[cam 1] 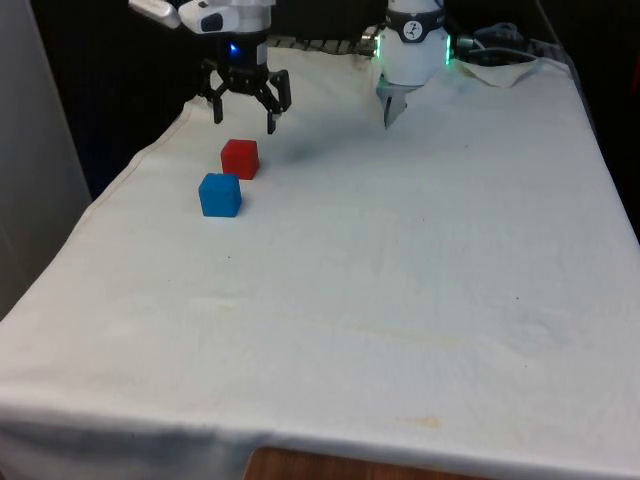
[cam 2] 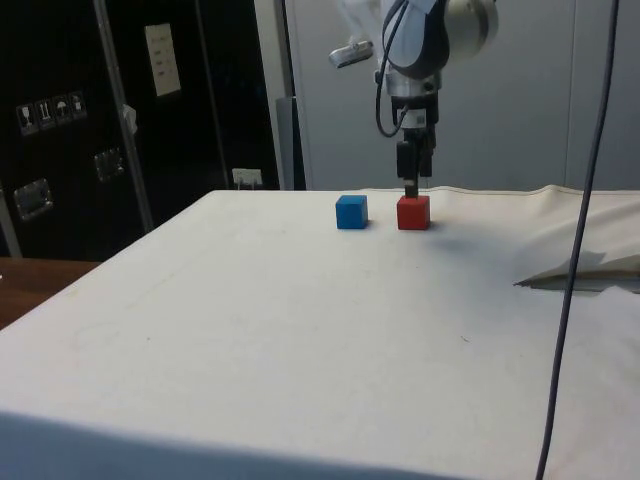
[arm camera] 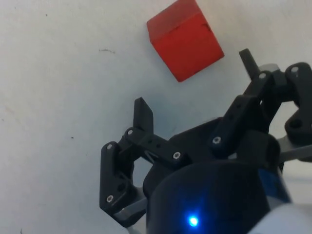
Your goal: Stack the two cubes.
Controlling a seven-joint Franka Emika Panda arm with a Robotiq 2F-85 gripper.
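My gripper grabs the red cube by its opposite sides next, to stack it onto the blue cube (cam 1: 219,194).
A red cube (cam 1: 240,158) rests on the white cloth toward the front view's left, far end of the table. Just nearer the camera and slightly left of it sits a blue cube (cam 1: 219,194), a small gap apart. From the side, the blue cube (cam 2: 351,211) stands left of the red cube (cam 2: 413,212). My gripper (cam 1: 245,118) hangs open above the cloth just behind the red cube, with nothing between its fingers. From the wrist, the red cube (arm camera: 185,39) lies beyond the spread fingertips (arm camera: 143,113), clear of them.
The white cloth (cam 1: 400,260) covers the table and spreads wide toward the front view's right and near edge. A crumpled fold of cloth (cam 1: 505,70) lies at the far right corner. A black cable (cam 2: 575,260) hangs down in the side view.
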